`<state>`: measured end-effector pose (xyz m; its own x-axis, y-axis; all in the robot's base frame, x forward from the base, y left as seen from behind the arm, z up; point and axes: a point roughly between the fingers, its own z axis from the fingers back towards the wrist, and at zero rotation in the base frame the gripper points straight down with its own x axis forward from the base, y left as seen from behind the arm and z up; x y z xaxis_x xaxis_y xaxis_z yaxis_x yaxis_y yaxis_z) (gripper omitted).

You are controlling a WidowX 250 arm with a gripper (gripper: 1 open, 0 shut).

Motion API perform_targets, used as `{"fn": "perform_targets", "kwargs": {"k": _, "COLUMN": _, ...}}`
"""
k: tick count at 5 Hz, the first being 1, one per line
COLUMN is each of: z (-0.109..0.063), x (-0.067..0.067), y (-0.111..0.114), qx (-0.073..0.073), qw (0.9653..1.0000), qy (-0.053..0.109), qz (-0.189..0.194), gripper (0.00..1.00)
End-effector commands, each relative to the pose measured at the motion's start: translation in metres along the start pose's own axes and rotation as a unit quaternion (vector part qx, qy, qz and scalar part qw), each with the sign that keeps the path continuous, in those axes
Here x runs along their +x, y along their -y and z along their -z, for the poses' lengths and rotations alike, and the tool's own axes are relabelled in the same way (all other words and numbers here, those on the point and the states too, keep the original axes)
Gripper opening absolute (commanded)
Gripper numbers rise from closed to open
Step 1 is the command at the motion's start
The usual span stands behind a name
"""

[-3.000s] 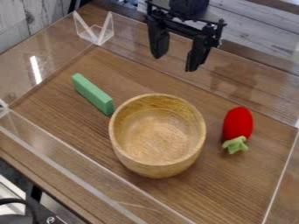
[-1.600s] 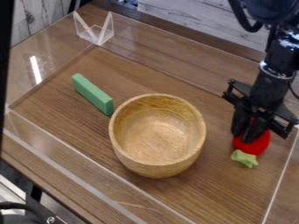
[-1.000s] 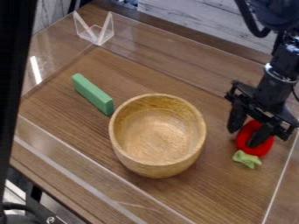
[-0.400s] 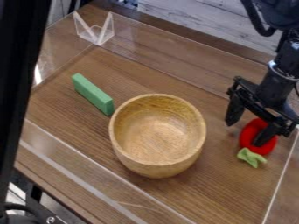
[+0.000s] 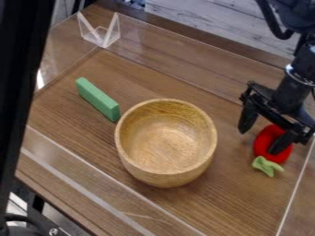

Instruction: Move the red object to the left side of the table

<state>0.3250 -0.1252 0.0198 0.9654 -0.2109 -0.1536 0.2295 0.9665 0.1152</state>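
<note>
The gripper grips the red toy fruit by its red oval body (image 5: 274,141) next, to move the fruit to the table's left side.
The red object (image 5: 268,147), a small oval toy fruit with a green leafy tip, lies on the table (image 5: 68,129) at the far right, close to the clear side wall. My gripper (image 5: 271,132) hangs straight down over it, open. One of its two dark fingers is over the fruit and the other is off to its left, and part of the fruit is hidden behind the gripper. I cannot tell whether a finger touches it.
A wooden bowl (image 5: 167,140) stands in the middle of the table, just left of the fruit. A green rectangular block (image 5: 99,98) lies to the bowl's upper left. A clear acrylic stand (image 5: 99,29) sits at the back left. A dark blurred bar (image 5: 18,101) covers the left edge of the view.
The jaws have spread wider. The fruit has shifted slightly right and toward the front, and the gripper followed it.
</note>
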Motion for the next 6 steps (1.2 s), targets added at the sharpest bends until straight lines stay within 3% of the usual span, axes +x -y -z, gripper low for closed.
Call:
{"fn": "perform_targets", "kwargs": {"k": 1, "z": 0.011, "x": 0.001, "y": 0.008, "qx": 0.006, "qw": 0.9999, "qy": 0.0, "qz": -0.011, "gripper": 1.0}}
{"fn": "perform_targets", "kwargs": {"k": 3, "z": 0.002, "x": -0.01, "y": 0.004, "qx": 0.009, "qw": 0.9993, "qy": 0.0, "qz": -0.036, "gripper": 1.0}}
{"fn": "perform_targets", "kwargs": {"k": 5, "z": 0.008, "x": -0.008, "y": -0.01, "qx": 0.015, "qw": 0.9987, "qy": 0.004, "qz": -0.048, "gripper": 1.0}}
{"fn": "perform_targets", "kwargs": {"k": 6, "z": 0.004, "x": -0.007, "y": -0.008, "qx": 0.016, "qw": 0.9994, "qy": 0.01, "qz": -0.029, "gripper": 0.0}}
